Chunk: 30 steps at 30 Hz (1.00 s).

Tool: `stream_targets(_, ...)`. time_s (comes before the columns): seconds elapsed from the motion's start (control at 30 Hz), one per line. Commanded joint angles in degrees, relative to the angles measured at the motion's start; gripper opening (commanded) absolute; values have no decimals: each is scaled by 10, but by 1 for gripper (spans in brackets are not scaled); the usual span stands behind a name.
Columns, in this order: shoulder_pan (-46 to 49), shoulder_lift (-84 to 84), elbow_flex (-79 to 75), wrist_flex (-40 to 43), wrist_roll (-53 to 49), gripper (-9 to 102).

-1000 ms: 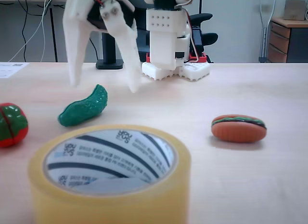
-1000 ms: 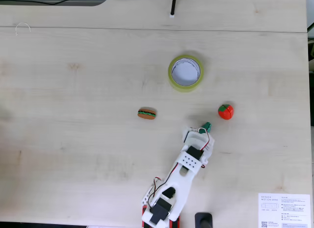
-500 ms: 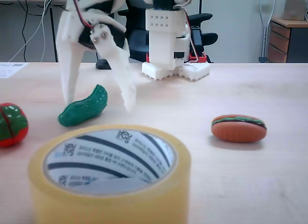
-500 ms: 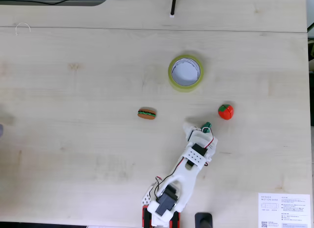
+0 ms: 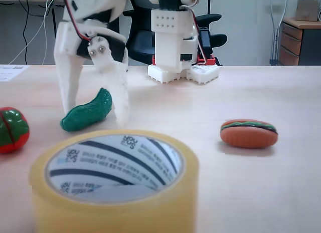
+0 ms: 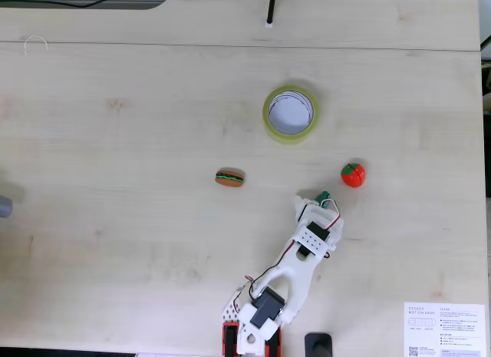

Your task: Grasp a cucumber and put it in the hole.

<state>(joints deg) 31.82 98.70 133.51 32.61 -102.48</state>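
Next, my gripper grabs the cucumber by its bumpy middle (image 5: 88,111) to drop it into the tape roll's hole (image 5: 114,168).
The teal-green bumpy cucumber (image 5: 87,110) lies on the wooden table, left of centre in a fixed view. My white gripper (image 5: 94,114) is open and straddles it, one finger (image 5: 65,87) to its left and one finger (image 5: 117,95) to its right, tips close to the table. From above, only the cucumber's green end (image 6: 323,196) peeks out past the gripper (image 6: 313,206). The yellowish tape roll (image 5: 114,214) stands in the foreground with its wide hole (image 5: 115,165), striped and printed inside; from above the hole (image 6: 291,112) lies beyond the gripper.
A round red-and-green toy (image 5: 12,129) sits at the left edge, right of the gripper from above (image 6: 353,174). A toy hamburger (image 5: 249,133) lies to the right. The arm's base (image 5: 181,72) stands behind. A printed card (image 6: 445,328) lies near the table corner.
The open gripper has come down and forward around the cucumber, its fingers now reaching almost to the table on either side. The cucumber has not moved.
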Motion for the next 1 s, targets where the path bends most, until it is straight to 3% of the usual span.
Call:
stream_targets(0.0, 6, 1, -42, -20, -4, 32)
stream_targets(0.4, 6, -4, -40, -11, -4, 13)
stream_targets(0.97, 6, 25, -33, 40, -4, 5)
